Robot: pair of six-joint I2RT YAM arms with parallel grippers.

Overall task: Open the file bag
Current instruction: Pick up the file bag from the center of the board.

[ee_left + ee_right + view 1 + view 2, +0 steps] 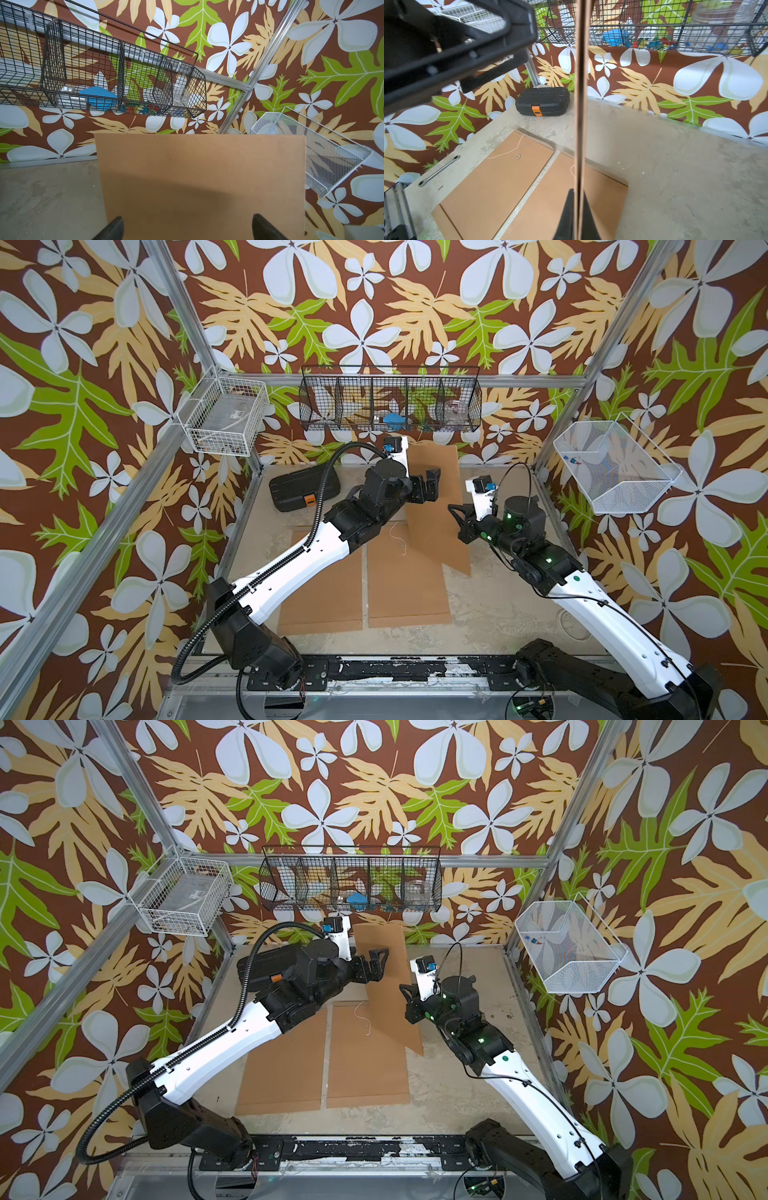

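My left gripper grips the file bag's edge (409,520) just above my right gripper next. That leaves the right gripper and the file bag's broad side free for opening.
A brown file bag (436,506) (384,986) stands upright on its edge over the table, and my right gripper (455,512) (578,214) is shut on its right edge. The right wrist view shows this bag edge-on as a thin strip (580,104) between the fingers. My left gripper (432,483) (187,228) is open at the bag's left side near the top. Its fingertips (115,228) stand wide apart in front of the bag's broad face (203,176). Two more file bags (320,589) (409,585) lie flat, one with a loose white string (397,537).
A black tool case (303,489) with an orange latch lies at the back left. On the walls hang a black wire basket (388,400), a white wire basket (224,416) and a white mesh basket (615,468). A wrench (439,170) lies by the left table edge.
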